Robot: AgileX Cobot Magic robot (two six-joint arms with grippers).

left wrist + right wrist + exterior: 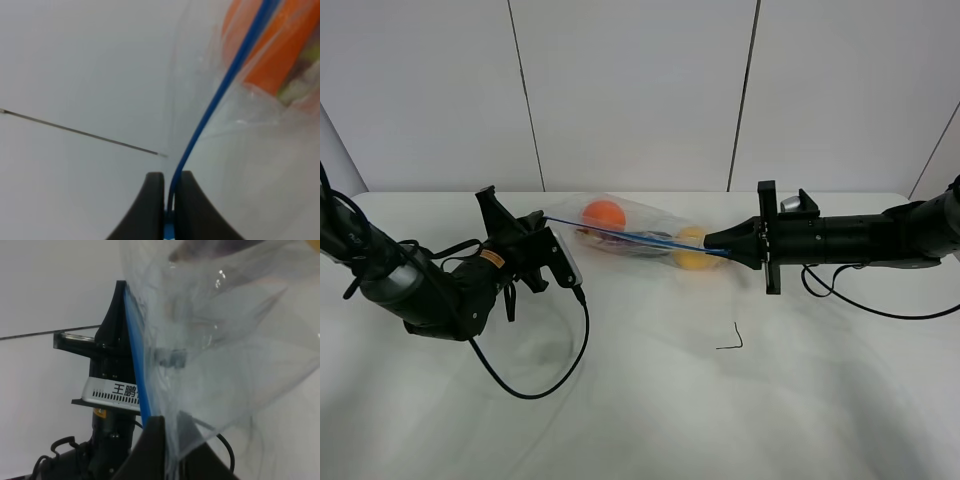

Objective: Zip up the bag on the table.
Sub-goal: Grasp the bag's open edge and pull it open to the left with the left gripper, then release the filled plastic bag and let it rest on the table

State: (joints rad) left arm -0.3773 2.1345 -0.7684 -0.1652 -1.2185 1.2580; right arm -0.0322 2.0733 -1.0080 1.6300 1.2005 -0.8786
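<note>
My left gripper's fingers have reached the blue strip's outer tip [547,219], so it is time to open now, and the strip would settle zipped.
The clear plastic bag [638,232] hangs stretched between my two grippers just above the white table [650,400]. Orange, dark purple and yellow toy produce show inside it. Its blue zipper strip [630,238] runs taut from one gripper to the other. My left gripper [546,221] is shut on the strip's left end; the left wrist view shows the strip [210,105] pinched between the gripper's fingers [169,200]. My right gripper [720,243] is shut on the strip's right end; in the right wrist view the strip [136,360] enters the gripper [167,440].
A thin black cable [535,375] loops from the left arm over the table's front left. A small dark bent wire [732,340] lies on the table right of centre. The left arm's gripper body [107,365] faces the right wrist camera. White wall panels [640,90] stand behind.
</note>
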